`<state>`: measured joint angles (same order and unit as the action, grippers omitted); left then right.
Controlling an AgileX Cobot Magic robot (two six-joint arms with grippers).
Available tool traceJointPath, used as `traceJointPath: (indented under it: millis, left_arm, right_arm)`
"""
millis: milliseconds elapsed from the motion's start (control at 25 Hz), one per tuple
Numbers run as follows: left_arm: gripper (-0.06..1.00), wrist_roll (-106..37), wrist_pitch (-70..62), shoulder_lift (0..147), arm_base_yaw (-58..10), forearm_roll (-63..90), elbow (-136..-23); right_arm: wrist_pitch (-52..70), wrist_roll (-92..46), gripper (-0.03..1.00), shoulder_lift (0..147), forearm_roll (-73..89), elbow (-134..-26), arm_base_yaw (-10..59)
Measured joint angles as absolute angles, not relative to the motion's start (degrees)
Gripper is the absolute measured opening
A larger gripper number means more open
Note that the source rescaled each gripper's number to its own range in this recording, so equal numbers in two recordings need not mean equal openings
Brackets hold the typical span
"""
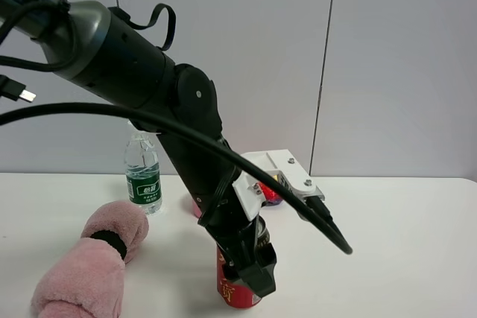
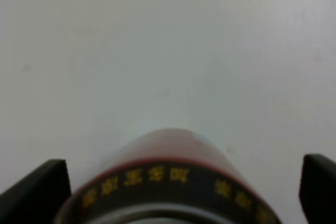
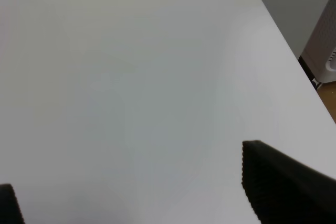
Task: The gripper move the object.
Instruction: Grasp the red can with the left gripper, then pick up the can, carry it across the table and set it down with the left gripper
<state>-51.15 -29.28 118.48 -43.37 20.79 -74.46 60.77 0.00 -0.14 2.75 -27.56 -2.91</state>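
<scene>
I need to close my left gripper, because its fingers are beside the upper part of the can and would hold it.
The red drink can (image 1: 232,293) with yellow characters stands upright on the white table (image 1: 387,258) near the front edge. My left gripper (image 1: 250,272) reaches down over it, and its black jaws stand on either side of the can's upper part. In the left wrist view the can (image 2: 168,153) fills the space between the two black fingertips (image 2: 39,190), with a gap on one side, so the left gripper (image 2: 184,187) is open around it. My right gripper (image 3: 131,182) is open over bare table and holds nothing; it does not show in the exterior view.
A clear water bottle (image 1: 142,173) with a green label stands at the back left. A pink plush roll (image 1: 93,262) lies at the front left. A red-yellow ball (image 1: 270,194) is partly hidden behind the white camera mount (image 1: 287,173). The table's edge (image 3: 294,51) shows in the right wrist view.
</scene>
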Motion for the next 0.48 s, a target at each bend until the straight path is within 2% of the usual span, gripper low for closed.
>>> traceJointPath:
  millis: [120, 200, 240, 280, 320, 360, 480]
  left_arm:
    - [1.00, -51.20, -29.21, 118.97, -43.37, 20.08, -74.46]
    - [0.93, -51.20, -29.16, 118.97, -43.37, 19.78, -74.52]
    - [0.79, -51.27, -29.15, 118.97, -43.37, 19.73, -74.52]
    - [0.62, -51.46, -29.11, 118.97, -43.37, 19.71, -74.52]
    - [0.31, -51.65, -28.93, 118.97, -43.37, 19.54, -74.52]
    - [0.09, -51.80, -28.70, 118.97, -43.37, 19.41, -74.52]
    - [0.09, -51.85, -29.53, 119.11, -43.37, 19.21, -75.36]
  right_arm:
    - [60.77, 0.00, 1.00, -0.14, 2.75, -27.56, -2.91]
    - [60.77, 0.00, 1.00, -0.14, 2.75, -27.56, -2.91]
    - [60.77, 0.00, 1.00, -0.14, 2.75, -27.56, -2.91]
    - [60.77, 0.00, 1.00, -0.14, 2.75, -27.56, -2.91]
    - [60.77, 0.00, 1.00, -0.14, 2.75, -27.56, -2.91]
    - [60.77, 0.00, 1.00, -0.14, 2.75, -27.56, -2.91]
    - [60.77, 0.00, 1.00, -0.14, 2.75, -27.56, -2.91]
